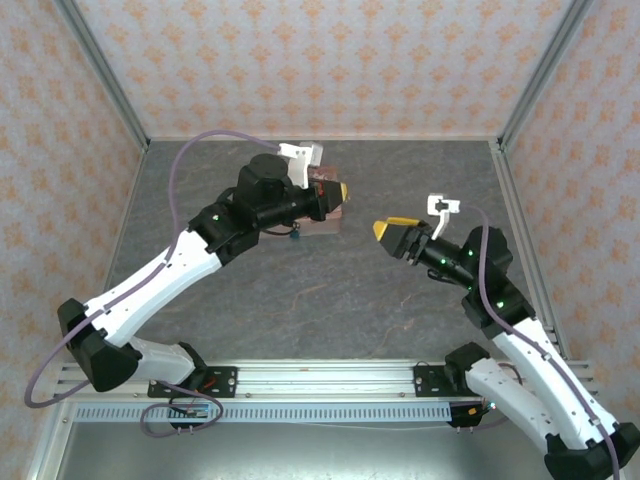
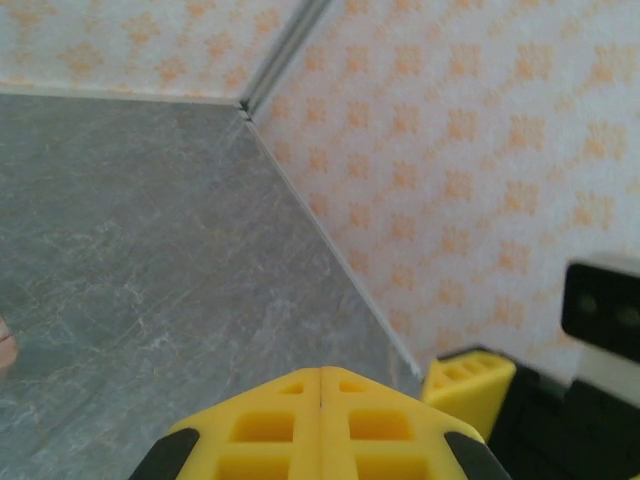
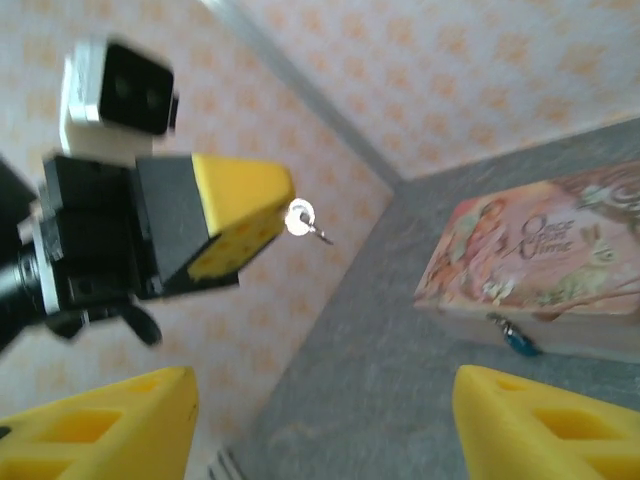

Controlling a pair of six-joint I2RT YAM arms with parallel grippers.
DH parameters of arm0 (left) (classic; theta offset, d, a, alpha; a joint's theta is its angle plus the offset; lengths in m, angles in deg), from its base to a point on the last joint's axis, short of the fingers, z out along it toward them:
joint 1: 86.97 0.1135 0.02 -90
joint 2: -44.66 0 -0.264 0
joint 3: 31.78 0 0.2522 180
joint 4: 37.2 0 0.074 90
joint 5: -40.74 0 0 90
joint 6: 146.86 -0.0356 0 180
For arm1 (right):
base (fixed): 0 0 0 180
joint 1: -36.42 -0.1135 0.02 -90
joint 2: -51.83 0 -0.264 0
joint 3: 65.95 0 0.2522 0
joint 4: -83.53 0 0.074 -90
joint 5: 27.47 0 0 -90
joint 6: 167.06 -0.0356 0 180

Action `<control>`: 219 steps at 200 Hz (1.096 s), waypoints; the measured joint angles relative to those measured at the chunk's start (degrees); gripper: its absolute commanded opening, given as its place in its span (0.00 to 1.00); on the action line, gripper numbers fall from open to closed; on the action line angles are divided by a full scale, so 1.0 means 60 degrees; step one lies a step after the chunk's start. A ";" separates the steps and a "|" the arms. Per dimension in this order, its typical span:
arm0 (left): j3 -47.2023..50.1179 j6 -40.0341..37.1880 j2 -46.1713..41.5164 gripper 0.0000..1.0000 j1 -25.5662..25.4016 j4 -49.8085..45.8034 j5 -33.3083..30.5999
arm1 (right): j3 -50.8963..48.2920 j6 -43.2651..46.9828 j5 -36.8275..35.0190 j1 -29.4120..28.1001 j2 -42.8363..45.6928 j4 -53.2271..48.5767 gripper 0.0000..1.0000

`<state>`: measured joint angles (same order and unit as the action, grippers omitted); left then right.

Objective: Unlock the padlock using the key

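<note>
The small silver key's blade has to stay free to unlock the padlock (image 3: 518, 342), so the robot's right gripper should grab the key by its round head (image 3: 299, 217) at the end of the left gripper.
My left gripper (image 1: 343, 190) hangs above the pink tin (image 1: 325, 218), its yellow jaws pressed together in the left wrist view (image 2: 320, 375). In the right wrist view a small silver key (image 3: 301, 219) sticks out of the left gripper's tip (image 3: 283, 203), pinched there. The tiny blue padlock (image 3: 518, 342) hangs on the front wall of the tin (image 3: 540, 255); from above it is a dark speck (image 1: 295, 236) under my left arm. My right gripper (image 1: 385, 229) floats to the right of the tin, open (image 3: 320, 425), with nothing between its fingers (image 3: 110, 430).
The grey tabletop (image 1: 330, 290) is bordered by patterned walls on three sides, with metal corner posts (image 1: 100, 70). The right gripper's yellow finger (image 2: 470, 385) sits just beyond my left fingertips. A rail (image 1: 320, 375) runs along the near edge.
</note>
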<state>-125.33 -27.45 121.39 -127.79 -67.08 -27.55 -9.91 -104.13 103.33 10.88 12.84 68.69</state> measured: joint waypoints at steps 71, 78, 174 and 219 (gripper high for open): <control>-0.0841 -0.1989 -0.0069 0.00 0.0000 -0.1829 0.1683 | 0.0929 0.1351 0.2182 -0.0004 -0.1162 0.0044 0.70; -0.0892 -0.2087 -0.0076 0.00 0.0000 -0.1883 0.1785 | 0.0940 0.1381 0.2255 -0.0007 -0.1290 0.0124 0.69; -0.0954 -0.2419 -0.0106 0.00 0.0000 -0.2011 0.2138 | 0.1173 0.1344 0.2641 -0.0408 -0.2437 0.1016 0.48; -0.0954 -0.2419 -0.0106 0.00 0.0000 -0.2011 0.2138 | 0.1206 0.1231 0.2677 -0.0444 -0.2532 0.1293 0.35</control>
<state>-131.06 -41.96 120.76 -127.79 -79.14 -14.72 -2.67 -96.75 119.39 8.21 -2.35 76.45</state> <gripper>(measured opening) 0.045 0.385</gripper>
